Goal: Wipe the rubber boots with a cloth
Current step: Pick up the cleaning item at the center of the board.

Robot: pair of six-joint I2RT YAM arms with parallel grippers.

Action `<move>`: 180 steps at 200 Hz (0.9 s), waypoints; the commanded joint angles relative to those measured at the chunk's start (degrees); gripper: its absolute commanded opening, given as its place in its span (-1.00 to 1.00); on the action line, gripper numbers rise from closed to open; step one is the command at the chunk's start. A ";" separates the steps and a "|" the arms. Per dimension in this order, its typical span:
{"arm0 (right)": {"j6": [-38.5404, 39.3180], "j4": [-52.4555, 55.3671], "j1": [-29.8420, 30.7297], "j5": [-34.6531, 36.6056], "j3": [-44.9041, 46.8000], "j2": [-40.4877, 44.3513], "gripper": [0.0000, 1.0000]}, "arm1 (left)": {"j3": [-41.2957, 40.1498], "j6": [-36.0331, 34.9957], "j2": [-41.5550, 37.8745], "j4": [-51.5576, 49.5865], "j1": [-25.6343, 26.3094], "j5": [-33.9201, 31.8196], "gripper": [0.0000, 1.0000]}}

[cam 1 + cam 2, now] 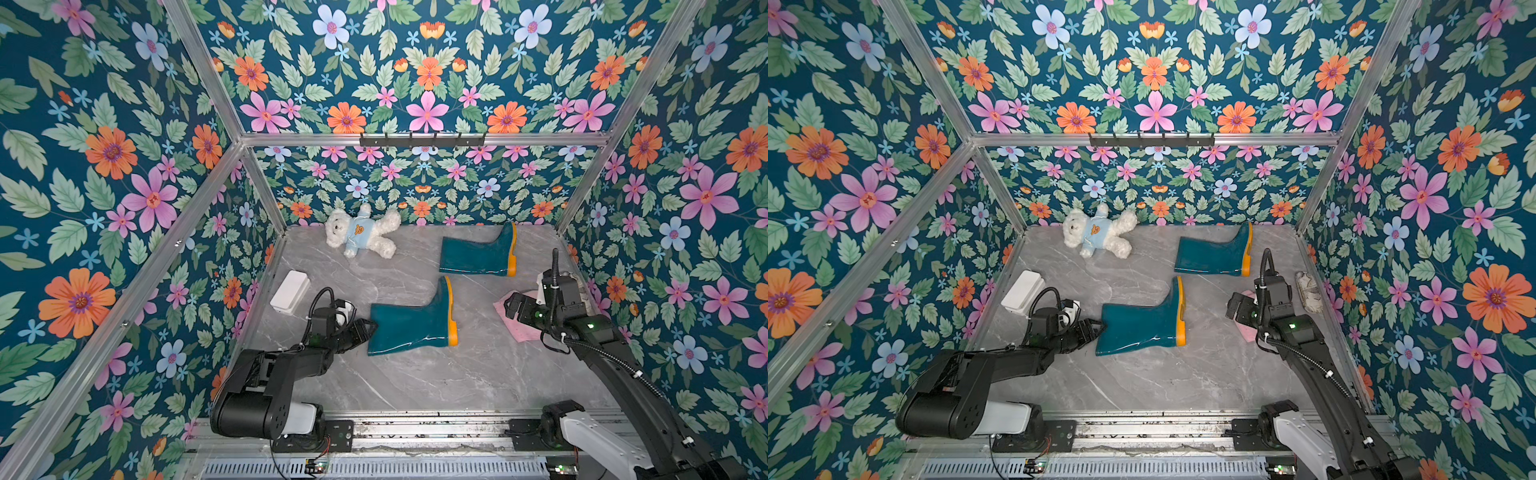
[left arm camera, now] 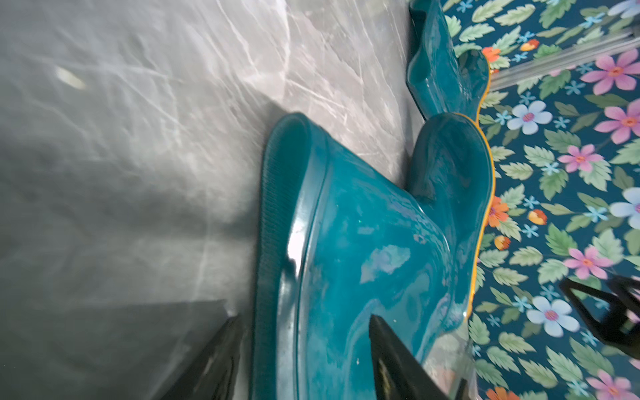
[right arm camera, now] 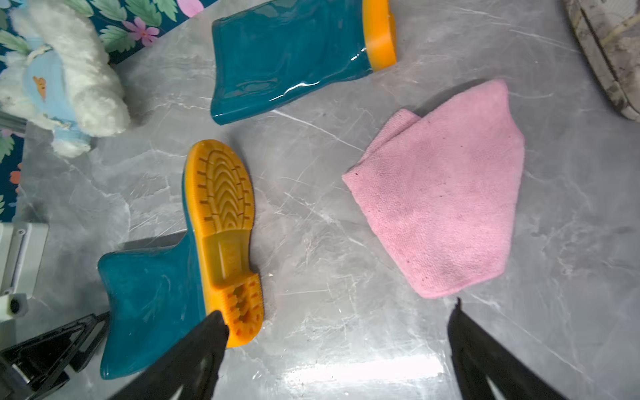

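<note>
The robot's right gripper should next grab the folded pink cloth by its middle from above to wipe the boots, and the cloth's edges should stay loose.
Two glossy teal rubber boots with orange-yellow soles lie on their sides on the grey marble floor. The near boot (image 1: 411, 324) (image 1: 1142, 324) (image 3: 152, 294) points its shaft mouth at my left gripper (image 1: 365, 328) (image 2: 304, 322). Its open jaws straddle the shaft's rim (image 2: 277, 242), one finger over the glossy side wall and the other just outside, by the floor. The far boot (image 1: 473, 253) (image 3: 287, 59) lies towards the back wall. A folded pink cloth (image 3: 450, 187) (image 1: 521, 332) lies at the right. My right gripper (image 1: 515, 305) (image 3: 337, 311) hovers wide open just short of it, holding nothing.
A white teddy bear (image 1: 361, 235) in a light blue shirt lies by the back wall. A white box (image 1: 289, 291) sits at the left wall. A dirty white shoe (image 1: 1308, 291) lies along the right wall. Flowered walls close in three sides.
</note>
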State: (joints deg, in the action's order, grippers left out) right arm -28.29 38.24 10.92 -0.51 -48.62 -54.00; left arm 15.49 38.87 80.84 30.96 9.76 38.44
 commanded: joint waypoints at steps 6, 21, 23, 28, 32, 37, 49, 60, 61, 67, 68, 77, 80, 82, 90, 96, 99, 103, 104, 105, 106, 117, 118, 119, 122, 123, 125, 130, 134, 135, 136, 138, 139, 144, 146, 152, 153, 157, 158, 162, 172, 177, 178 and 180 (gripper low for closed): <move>-0.27 -1.53 -0.94 -1.67 1.54 -0.58 0.97 | 0.07 -0.11 0.82 2.78 -0.14 3.92 0.06; -0.36 -2.37 -1.02 -1.99 2.20 -0.89 0.98 | -0.20 0.04 0.86 2.76 -0.09 3.78 -0.03; -0.36 -2.49 -1.06 -2.02 2.14 -0.97 0.98 | -0.19 0.03 0.87 2.76 -0.09 3.76 -0.04; -0.36 -2.67 -1.07 -2.03 2.26 -1.09 0.98 | -0.24 0.13 0.95 2.85 -0.10 3.82 -0.07; -0.36 -2.73 -1.07 -1.96 2.32 -1.23 0.98 | -0.16 0.08 1.06 2.94 -0.09 3.92 -0.10; -0.36 -2.86 -1.13 -2.03 2.31 -1.35 0.98 | -0.11 0.06 1.25 3.01 -0.12 4.01 -0.15; -0.18 -2.99 -1.19 -2.08 2.36 -1.59 0.98 | -0.02 0.22 1.66 3.10 -0.11 3.94 -0.21; -0.10 -3.10 -1.29 -2.21 2.31 -1.64 0.98 | 0.06 0.32 1.79 3.06 -0.18 3.86 -0.24; -0.10 -3.14 -1.31 -2.25 2.30 -1.64 0.98 | 0.07 0.33 1.83 3.01 -0.18 3.85 -0.25; -0.10 -3.20 -1.42 -2.38 2.37 -1.55 0.98 | 0.07 0.32 1.78 2.83 -0.18 3.61 -0.29; -0.14 -3.23 -1.42 -2.38 2.38 -1.55 0.98 | 0.07 0.28 1.78 2.76 -0.18 3.55 -0.30; -0.11 -3.35 -1.47 -2.47 2.47 -1.55 0.98 | 0.07 0.27 1.69 2.70 -0.19 3.33 -0.37; -0.03 -3.42 -1.50 -2.47 2.48 -1.55 0.98 | 0.07 0.29 1.68 2.69 -0.18 3.32 -0.39; -0.03 -3.41 -1.51 -2.47 2.61 -1.55 0.98 | 0.07 0.32 1.75 2.70 -0.18 3.31 -0.42; -0.01 -3.49 -1.49 -2.43 2.66 -1.64 0.98 | 0.15 0.26 1.94 2.70 -0.18 3.31 -0.52; 0.03 -3.52 -1.51 -2.31 2.84 -1.71 0.98 | 0.22 0.23 2.12 2.77 -0.18 3.31 -0.60; 0.07 -3.50 -1.50 -2.23 2.83 -1.79 0.98 | 0.29 0.17 2.25 2.76 -0.18 3.31 -0.63; 0.17 -3.44 -1.57 -2.15 2.92 -1.82 0.98 | 0.33 0.20 2.42 2.72 -0.18 3.36 -0.67; 0.12 -3.44 -1.54 -2.13 2.92 -1.86 0.98 | 0.33 0.22 2.45 2.71 -0.18 3.38 -0.69; 0.15 -3.44 -1.57 -2.08 2.92 -1.88 0.98 | 0.38 0.23 2.47 2.71 -0.18 3.43 -0.71; 0.11 -3.43 -1.63 -2.02 2.96 -1.89 0.98 | 0.40 0.23 2.52 2.70 -0.18 3.42 -0.73; 0.21 -2.79 -1.60 -1.25 3.04 -2.08 0.98 | 0.58 0.18 2.88 2.60 -0.18 3.32 -0.95; 0.19 -2.76 -1.65 -1.07 2.98 -2.04 0.98 | 0.59 0.21 2.90 2.61 -0.22 3.31 -0.97; 0.27 -2.66 -1.62 -0.94 2.95 -2.06 0.98 | 0.59 0.22 2.96 2.61 -0.20 3.31 -0.99; 0.26 -2.41 -1.66 -0.54 2.94 -2.07 0.98 | 0.63 0.20 3.00 2.61 -0.17 3.37 -1.00; 0.26 -2.35 -1.72 -0.41 2.89 -2.08 0.98 | 0.61 0.13 3.05 2.61 -0.17 3.34 -1.00; 0.26 -2.13 -1.76 -0.16 2.84 -2.12 0.98 | 0.67 0.15 3.04 2.57 -0.18 3.32 -1.00; 0.17 -1.59 -2.04 0.38 2.72 -2.22 0.98 | 0.77 0.14 3.17 2.45 -0.18 3.18 -1.00; -0.02 -1.07 -2.29 0.70 2.69 -2.37 0.98 | 0.77 0.07 3.33 2.40 -0.18 3.14 -1.00; -0.15 -0.89 -2.34 0.83 2.67 -2.40 0.98 | 0.82 0.11 3.30 2.42 -0.18 3.09 -1.00; -0.16 -0.75 -2.45 0.93 2.58 -2.46 0.98 | 0.80 0.09 3.37 2.43 -0.22 3.07 -1.00; -0.29 -0.46 -2.61 1.21 2.52 -2.61 0.98 | 0.78 0.11 3.43 2.39 -0.21 3.05 -1.00; -0.41 -0.19 -2.72 1.35 2.41 -2.70 0.98 | 0.78 0.04 3.48 2.37 -0.20 3.05 -1.00; -0.79 0.75 -3.40 2.12 2.09 -3.19 0.98 | 0.94 0.03 3.73 2.35 -0.18 3.05 -1.00; -0.91 1.13 -3.68 2.34 1.98 -3.43 0.98 | 0.99 0.03 3.76 2.35 -0.18 3.09 -1.00; -1.37 2.33 -5.11 2.53 1.42 -4.65 0.98 | 1.10 -0.01 4.05 2.35 -0.18 3.21 -1.00; -1.44 2.48 -5.33 2.49 1.33 -4.86 0.98 | 1.11 -0.02 4.15 2.35 -0.22 3.22 -1.00; -1.69 3.10 -6.33 2.26 1.05 -5.83 0.98 | 1.12 -0.02 4.30 2.41 -0.23 3.22 -1.00; -1.73 3.17 -6.60 2.09 0.93 -6.15 0.98 | 1.13 -0.02 4.36 2.42 -0.20 3.22 -1.00; -1.91 3.53 -7.69 1.50 0.73 -7.27 0.97 | 1.21 -0.02 4.56 2.50 -0.18 3.22 -1.00; -2.26 3.47 -9.37 0.76 0.06 -9.93 0.95 | 1.23 -0.02 4.86 2.61 -0.18 3.35 -1.00; -2.49 3.01 -9.81 0.82 -0.13 -11.10 0.95 | 1.36 -0.02 5.08 2.61 -0.22 3.44 -1.00; -2.52 2.91 -9.88 0.93 -0.15 -11.38 0.95 | 1.37 -0.02 5.05 2.61 -0.20 3.42 -1.00; -2.59 2.52 -9.93 1.10 -0.27 -11.92 0.95 | 1.43 -0.02 5.12 2.61 -0.18 3.41 -1.00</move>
State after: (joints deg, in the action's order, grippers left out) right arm -28.99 38.98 3.09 -0.38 -47.97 -61.65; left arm 16.47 39.22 85.38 32.12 9.63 41.08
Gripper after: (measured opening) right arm 0.978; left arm 0.064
